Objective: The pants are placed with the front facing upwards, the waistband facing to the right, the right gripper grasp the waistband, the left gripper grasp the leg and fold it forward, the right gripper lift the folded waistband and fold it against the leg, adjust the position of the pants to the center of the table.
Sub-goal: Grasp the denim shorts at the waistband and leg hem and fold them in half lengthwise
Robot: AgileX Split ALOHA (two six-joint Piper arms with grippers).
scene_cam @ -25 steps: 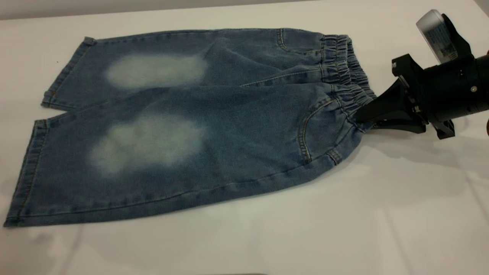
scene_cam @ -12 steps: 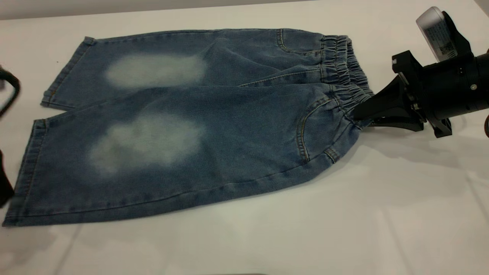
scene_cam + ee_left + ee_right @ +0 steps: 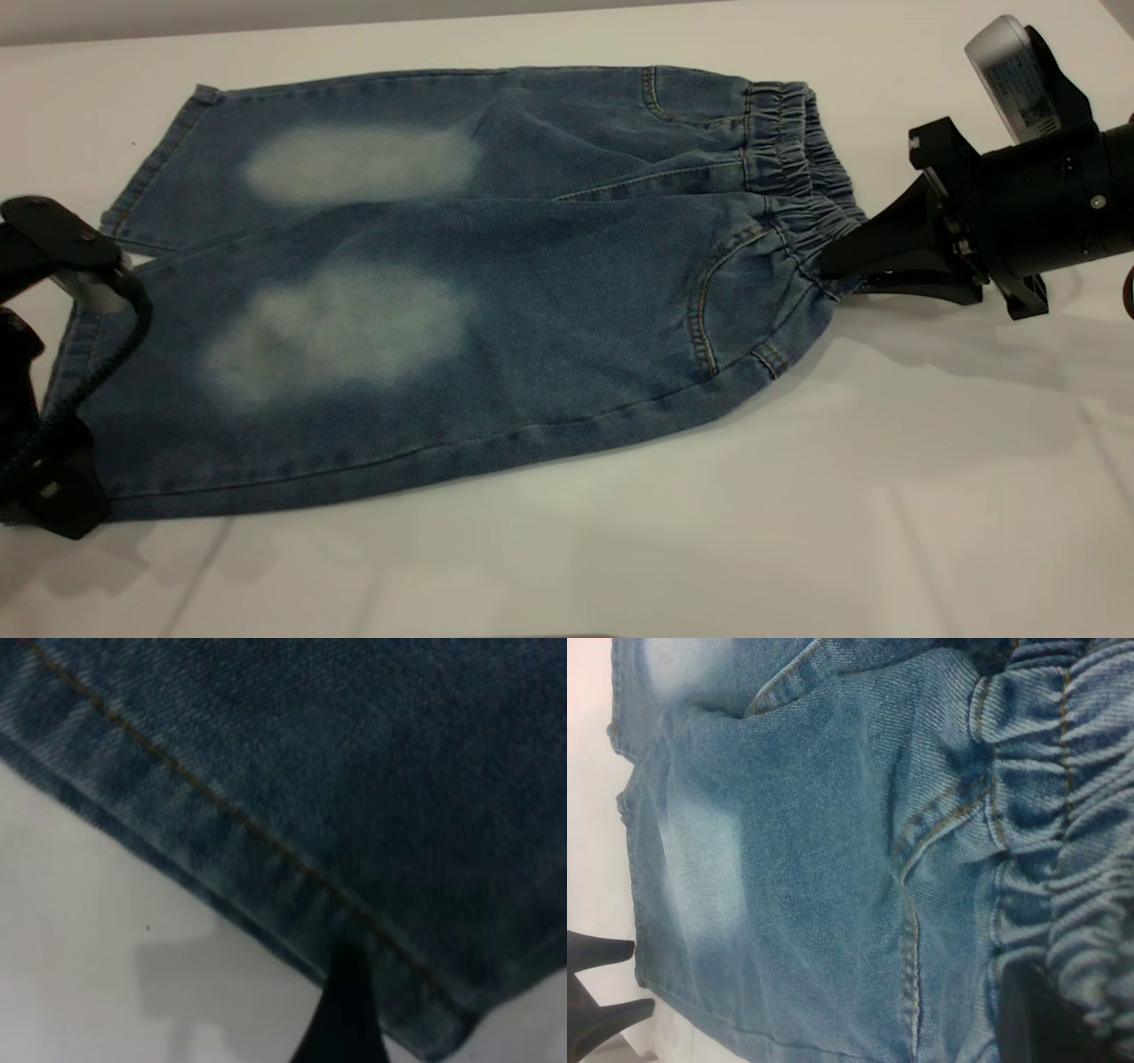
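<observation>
My left gripper will pick up the pants by the hem corner (image 3: 432,1028) next, and then it will fold the leg over the other leg.
The pants (image 3: 461,292) lie flat on the white table (image 3: 620,549), front up, both legs pointing left. The waistband (image 3: 797,168) is gathered at the right. My right gripper (image 3: 828,266) is shut on the waistband's near end, bunching the elastic there; in the right wrist view one dark finger (image 3: 1036,1019) shows under the ruffles (image 3: 1072,859). My left gripper (image 3: 53,496) hangs over the near leg's hem at the left edge. One finger (image 3: 344,1001) points onto the hem seam near its corner. In the right wrist view its two fingers (image 3: 602,950) stand apart, open, beside the hem.
The left arm's thick black cable (image 3: 106,363) loops over the near leg's hem. White tabletop stretches in front of the pants and to their right.
The left arm has come in from the left edge and now stands over the near leg's hem. The right gripper keeps its hold on the waistband and has barely moved.
</observation>
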